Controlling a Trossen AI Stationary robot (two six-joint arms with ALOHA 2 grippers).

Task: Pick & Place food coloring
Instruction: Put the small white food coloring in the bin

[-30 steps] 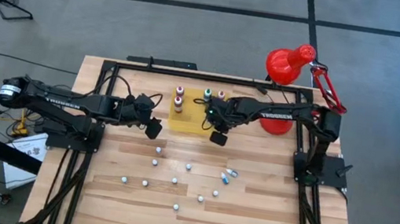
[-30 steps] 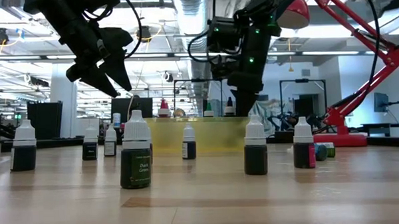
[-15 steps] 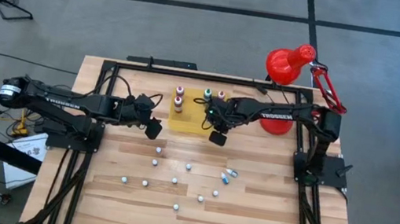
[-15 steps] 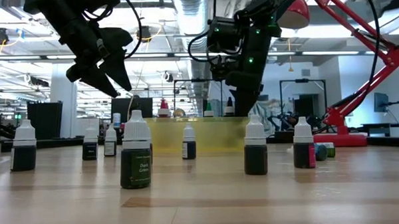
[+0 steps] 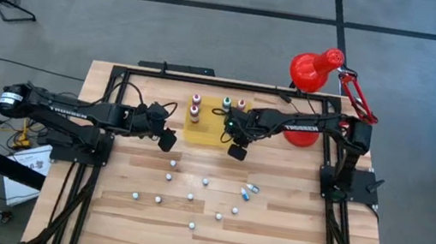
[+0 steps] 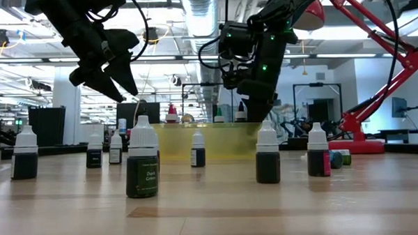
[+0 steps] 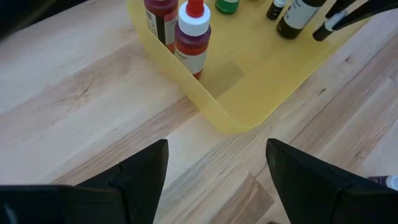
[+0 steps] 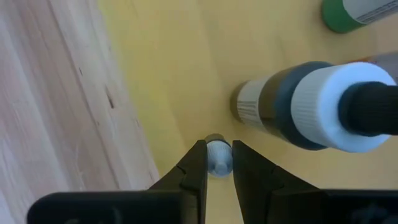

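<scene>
The small bottle's base [image 8: 215, 137] reaches the yellow bin's bottom beside the larger bottle [image 8: 305, 106], so it is now time for my right gripper to open.
Several tiny white-capped food coloring bottles [image 5: 205, 181] stand scattered on the wooden table, with a dark green one [image 6: 142, 164] nearest in the low view. Bigger red [image 5: 194, 112] and green [image 5: 226, 102] bottles stand in the yellow bin [image 5: 204, 131]. My right gripper [image 5: 229, 125] hangs over the bin's right part, shut on a small white-capped food coloring bottle [image 8: 218, 158] just above the bin's bottom, beside a larger dark bottle [image 8: 305, 106]. My left gripper [image 5: 168, 139] hovers open off the bin's left front corner, fingers [image 7: 140, 174] spread with nothing between them.
A red desk lamp [image 5: 314, 67] stands at the back right, its base [image 5: 301, 135] just right of the bin. A black frame rail [image 5: 207, 81] runs along the table's back edge. Two red bottles [image 7: 193, 34] stand near the bin's left edge.
The right gripper has shifted slightly and dipped a little over the bin's bottom, still holding the small bottle. The left arm has not moved.
</scene>
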